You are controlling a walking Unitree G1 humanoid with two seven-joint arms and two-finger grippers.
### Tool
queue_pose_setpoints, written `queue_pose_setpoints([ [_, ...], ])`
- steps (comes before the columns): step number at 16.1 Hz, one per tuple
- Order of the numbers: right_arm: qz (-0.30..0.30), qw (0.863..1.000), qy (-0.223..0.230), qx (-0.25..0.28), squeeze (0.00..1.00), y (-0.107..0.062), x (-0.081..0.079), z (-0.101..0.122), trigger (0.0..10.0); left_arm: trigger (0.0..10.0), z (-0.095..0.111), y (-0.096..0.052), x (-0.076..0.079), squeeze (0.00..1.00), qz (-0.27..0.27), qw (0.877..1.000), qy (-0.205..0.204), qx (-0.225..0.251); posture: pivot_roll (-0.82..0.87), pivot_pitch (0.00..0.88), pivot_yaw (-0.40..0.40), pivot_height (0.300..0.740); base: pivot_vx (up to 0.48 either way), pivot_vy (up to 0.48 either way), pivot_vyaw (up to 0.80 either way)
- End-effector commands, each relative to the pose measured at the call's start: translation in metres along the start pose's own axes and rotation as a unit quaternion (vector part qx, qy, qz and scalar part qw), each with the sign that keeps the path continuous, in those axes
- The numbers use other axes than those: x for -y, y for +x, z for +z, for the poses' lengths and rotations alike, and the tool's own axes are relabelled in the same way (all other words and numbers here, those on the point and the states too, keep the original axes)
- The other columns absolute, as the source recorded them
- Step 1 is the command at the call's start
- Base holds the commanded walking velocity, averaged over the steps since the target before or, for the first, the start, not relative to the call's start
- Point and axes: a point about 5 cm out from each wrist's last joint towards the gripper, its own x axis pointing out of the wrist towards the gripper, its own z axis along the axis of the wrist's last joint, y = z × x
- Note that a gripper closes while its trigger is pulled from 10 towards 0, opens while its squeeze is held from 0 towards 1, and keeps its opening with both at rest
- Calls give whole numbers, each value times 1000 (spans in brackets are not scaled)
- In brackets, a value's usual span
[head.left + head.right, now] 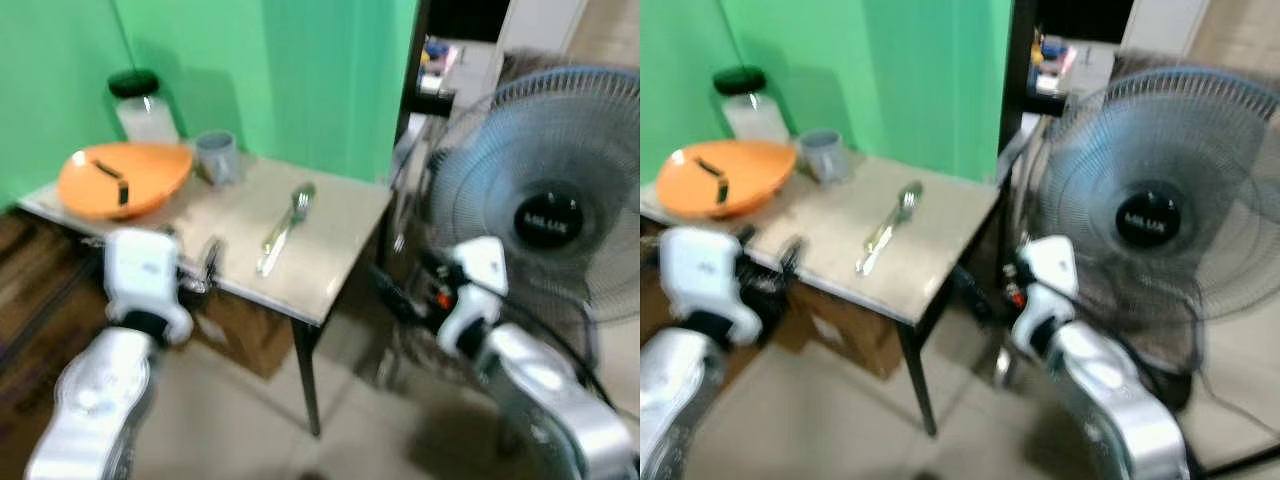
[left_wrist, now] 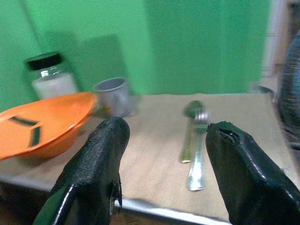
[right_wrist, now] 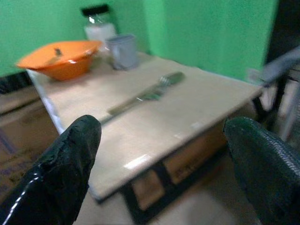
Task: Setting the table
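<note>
My left gripper should next grab the silver fork by its slim handle [image 1: 281, 240] [image 2: 198, 151], because the fork's teeth point away at the spoon's head.
A small beige table [image 1: 340, 230] stands against a green wall. On it are an orange bowl [image 1: 122, 178], a grey cup [image 1: 217, 157] and a black-lidded jar [image 1: 143, 108] at the far left. A fork and spoon [image 1: 285, 228] lie side by side mid-table. My left gripper [image 2: 167, 127] is open at the table's front edge, with the cutlery [image 2: 194, 143] beyond its fingers and nothing between them. Off the table's right side, higher than the top, my right gripper [image 3: 164, 124] is open and points toward the fork [image 3: 140, 96].
A large standing fan [image 1: 550, 200] is close on the right, just behind my right arm. A cardboard box [image 1: 240, 335] sits under the table. A dark doorway with clutter [image 1: 440, 60] lies behind the table's far right corner. Tiled floor [image 1: 350, 400] lies in front.
</note>
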Motion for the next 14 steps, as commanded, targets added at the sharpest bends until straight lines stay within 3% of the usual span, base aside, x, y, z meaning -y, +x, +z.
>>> queue_pose_setpoints([
  [1, 14, 1000, -2, 9, 349, 5, -6, 5, 10000, 10000, 3, -2, -5, 0, 7, 1000, 13, 1, 77, 0, 33, 740, 315, 0, 0],
  [2, 14, 1000, 0, 10, 0, 6, -6, 5, 10000, 10000, 3, -2, -5, 0, 6, 1000, 14, 0, 83, 0, 30, 740, 315, 0, 0],
  [10, 6, 1000, 17, 10, 0, 9, -5, 5, 10000, 10000, 3, 0, -3, 0, -6, 1000, 16, 1, 82, 0, 31, 740, 315, 0, 0],
  [14, -12, 1000, 10, 3, 0, 9, -1, 3, 10000, 10000, 1, 4, 2, 0, -40, 999, 26, -3, 70, 0, 42, 740, 315, 0, 0],
])
